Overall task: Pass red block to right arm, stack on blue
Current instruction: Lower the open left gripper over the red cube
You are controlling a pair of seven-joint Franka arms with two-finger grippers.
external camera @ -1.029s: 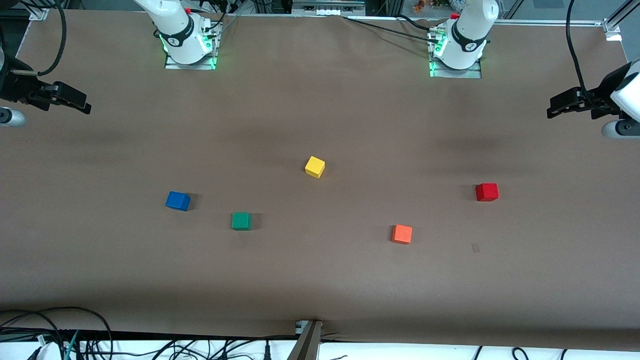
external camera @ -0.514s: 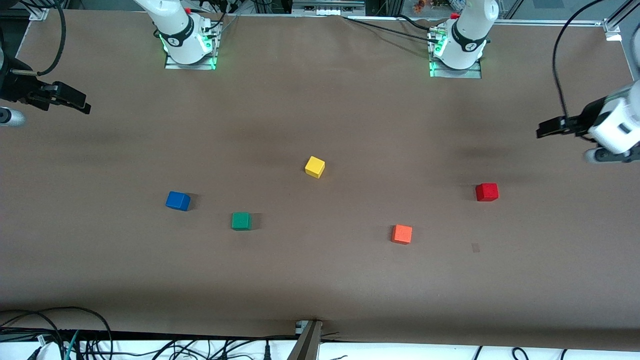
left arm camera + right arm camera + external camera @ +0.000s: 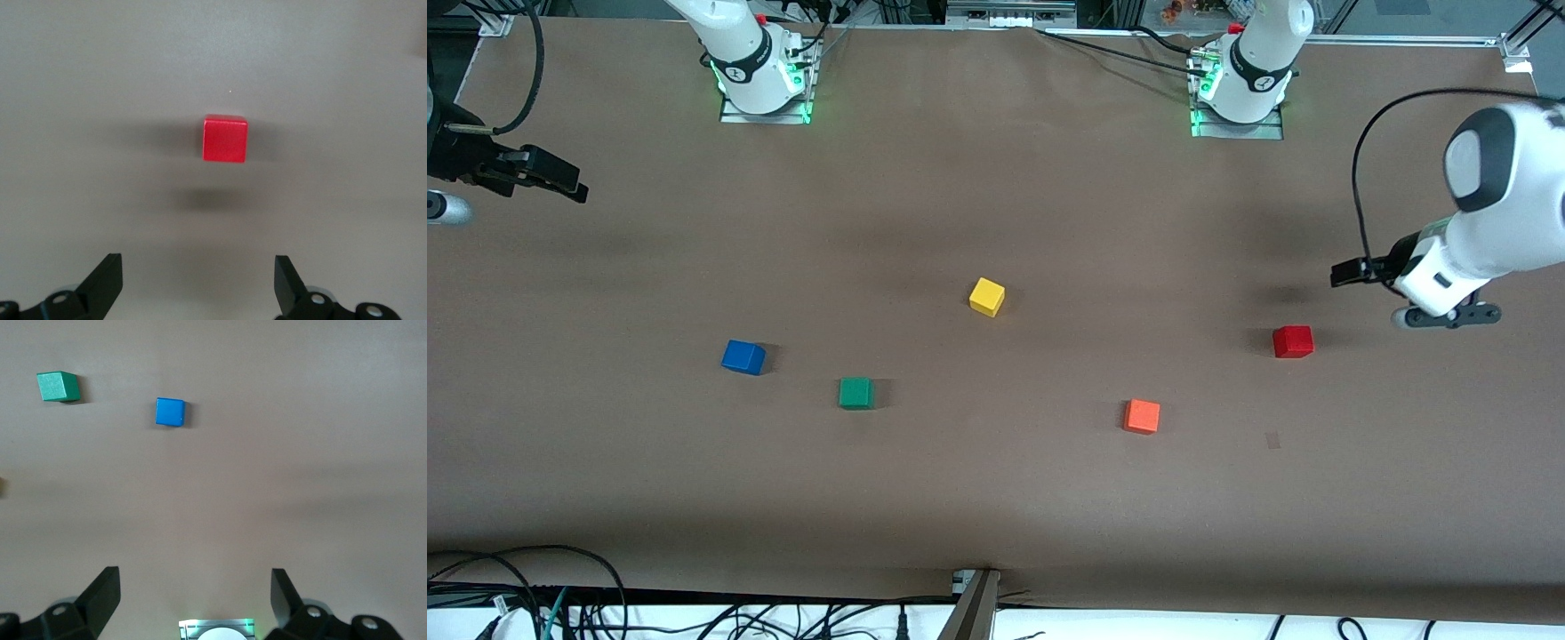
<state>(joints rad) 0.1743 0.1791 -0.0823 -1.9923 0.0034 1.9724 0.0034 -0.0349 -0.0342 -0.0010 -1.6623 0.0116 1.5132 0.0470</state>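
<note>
The red block should go to my right arm for stacking on blue (image 3: 743, 357), so my left gripper should pick it up by its body (image 3: 1293, 341) next.
The red block (image 3: 1292, 341) lies on the brown table toward the left arm's end; it also shows in the left wrist view (image 3: 225, 138), apart from the fingers. My left gripper (image 3: 1339, 273) is open and empty in the air over bare table beside the red block; in its own view (image 3: 198, 283) the jaws stand wide apart. The blue cube (image 3: 743, 356) lies toward the right arm's end and shows in the right wrist view (image 3: 169, 412). My right gripper (image 3: 574, 188) waits open and empty at that end, its jaws wide in its own view (image 3: 195, 593).
A green cube (image 3: 855, 392) lies beside the blue one, nearer the front camera, also in the right wrist view (image 3: 58, 386). A yellow cube (image 3: 987, 296) sits mid-table. An orange cube (image 3: 1142, 416) lies nearer the front camera than the red block. Cables hang along the table's front edge.
My left arm has swung in from the table's end and come down toward the red block. The right arm and all cubes have not moved.
</note>
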